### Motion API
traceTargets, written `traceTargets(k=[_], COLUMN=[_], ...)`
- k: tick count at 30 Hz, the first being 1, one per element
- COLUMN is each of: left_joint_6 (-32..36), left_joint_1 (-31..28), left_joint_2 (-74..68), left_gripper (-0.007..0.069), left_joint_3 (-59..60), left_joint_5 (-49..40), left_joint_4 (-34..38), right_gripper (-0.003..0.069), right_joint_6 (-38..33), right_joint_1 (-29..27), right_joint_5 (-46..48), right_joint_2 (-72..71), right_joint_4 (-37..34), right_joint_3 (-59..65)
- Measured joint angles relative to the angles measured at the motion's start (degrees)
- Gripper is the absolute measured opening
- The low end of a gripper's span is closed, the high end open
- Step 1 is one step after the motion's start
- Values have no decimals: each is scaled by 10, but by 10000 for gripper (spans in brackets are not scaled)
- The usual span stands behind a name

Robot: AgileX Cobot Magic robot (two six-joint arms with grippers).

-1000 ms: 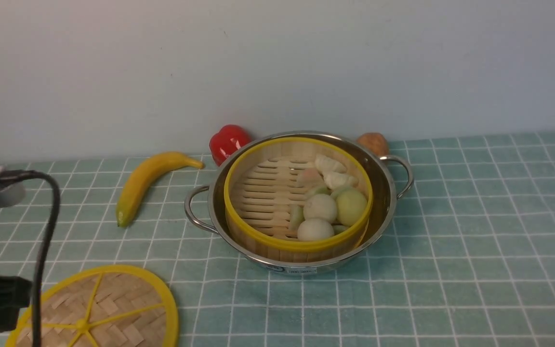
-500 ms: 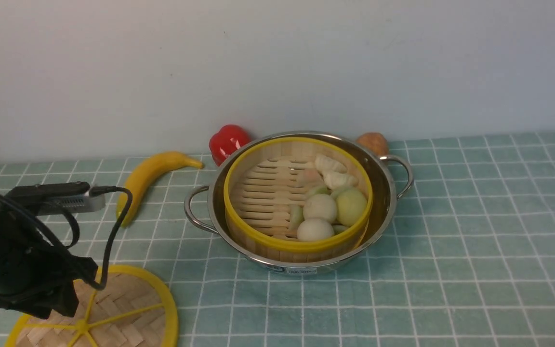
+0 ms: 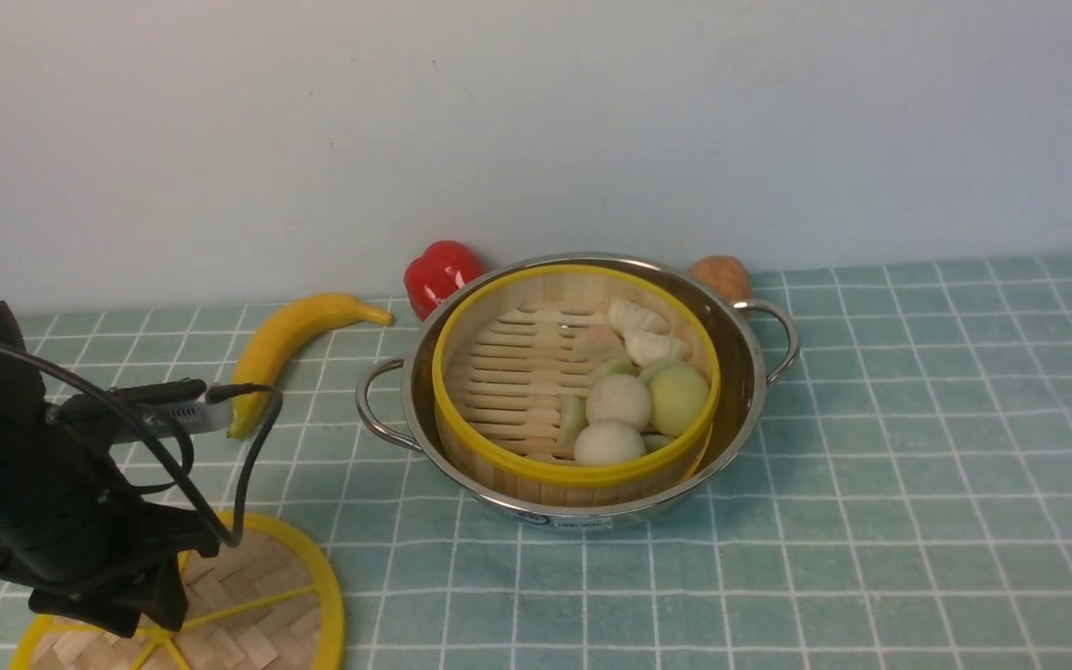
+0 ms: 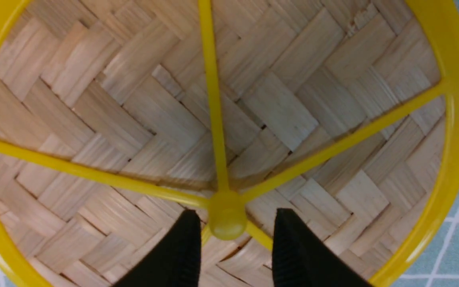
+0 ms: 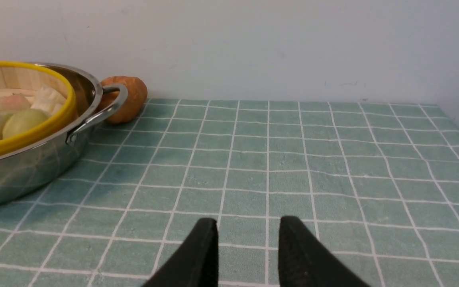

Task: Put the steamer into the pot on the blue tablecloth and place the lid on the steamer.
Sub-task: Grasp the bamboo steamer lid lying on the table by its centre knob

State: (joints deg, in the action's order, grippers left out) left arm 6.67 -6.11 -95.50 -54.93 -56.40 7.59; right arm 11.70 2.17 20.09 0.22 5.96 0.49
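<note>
The lid's woven disc is far wider than my fingers. Next, my left gripper will grab the lid by its narrow yellow central hub.
The steamer, a yellow-rimmed bamboo basket holding toy dumplings, sits inside the shiny pot on the blue tablecloth. The lid, a woven disc with yellow spokes, lies flat at the front left, apart from the pot. My left arm hangs over the lid. In the left wrist view the lid fills the picture. My left gripper stands open just above it, with the central hub between its fingers and a gap on each side. My right gripper is open and empty over bare cloth, to the right of the pot.
A banana lies left of the pot. A red pepper and a brown round thing sit against the back wall behind the pot. The left arm's cable loops above the lid.
My left arm has come in from the left edge and dropped over the lid, now covering its left half. The pot, steamer and lid have not moved.
</note>
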Motion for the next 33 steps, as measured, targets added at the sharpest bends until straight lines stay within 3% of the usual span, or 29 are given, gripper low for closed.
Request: traceTargets(k=[24, 27, 30, 33], left_joint_6=[-2, -2, -2, 0], left_joint_1=[0, 0, 0, 0], left_joint_2=[-39, -39, -39, -39], left_gripper=[243, 216, 122, 117], left_joint_3=[-3, -3, -4, -5], left_joint_5=[16, 13, 0, -6], left_joint_4=[5, 4, 0, 2], right_gripper=[242, 242, 242, 242], right_joint_6=[0, 0, 0, 0], right_joint_1=[0, 0, 0, 0], right_joint_5=[0, 0, 0, 0], right_joint_2=[0, 0, 0, 0], right_joint_4=[1, 1, 1, 1], right_joint_3=[0, 0, 0, 0])
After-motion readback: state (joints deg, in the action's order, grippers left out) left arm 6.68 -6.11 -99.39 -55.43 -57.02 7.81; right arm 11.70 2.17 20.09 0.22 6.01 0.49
